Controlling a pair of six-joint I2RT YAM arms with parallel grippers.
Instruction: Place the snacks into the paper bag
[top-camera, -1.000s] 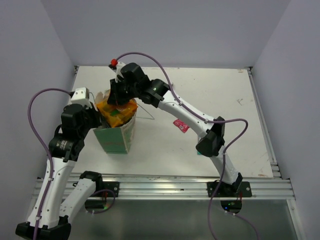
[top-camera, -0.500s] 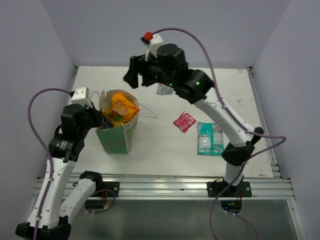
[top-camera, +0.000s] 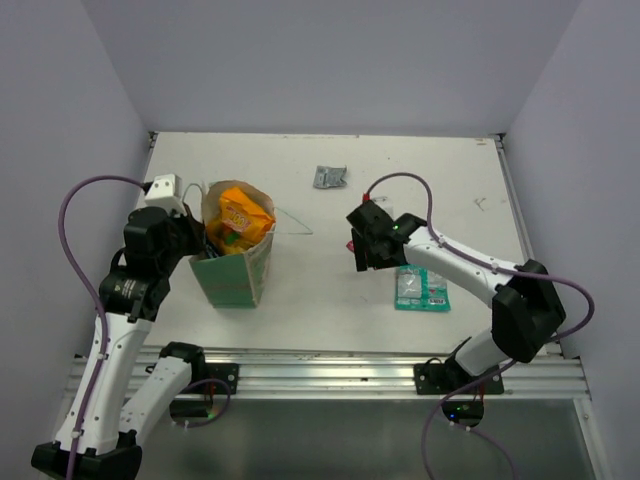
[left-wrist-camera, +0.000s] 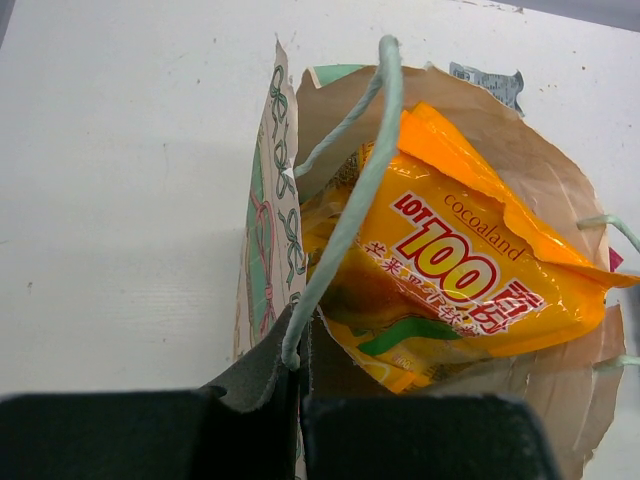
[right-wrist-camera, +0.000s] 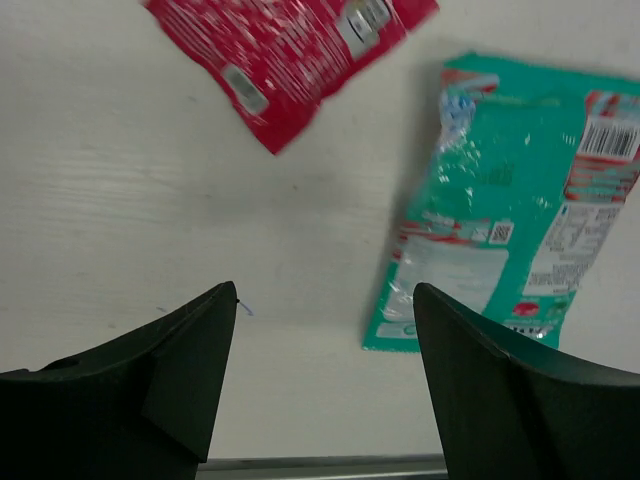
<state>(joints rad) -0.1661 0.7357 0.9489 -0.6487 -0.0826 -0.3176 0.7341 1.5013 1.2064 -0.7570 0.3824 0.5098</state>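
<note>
Next, my right gripper grabs the teal snack packet by its middle, so that it can lift the packet and carry it to the bag.
The paper bag stands upright at the left with an orange snack packet sticking out of its open top. My left gripper is shut on the bag's near rim, next to the string handle. In the left wrist view the orange packet fills the bag's mouth. My right gripper hangs open low over the table, nothing between its fingers. Just beyond it in the right wrist view lie a red packet and a teal packet, the gripper touching neither.
A silver-grey packet lies on the table toward the back, behind the bag. The teal packet lies right of my right gripper. A metal rail runs along the table's near edge.
My right gripper opened over the bag and left the orange packet in it. It then swung right and down to the table by the red packet. The left arm has not moved.
</note>
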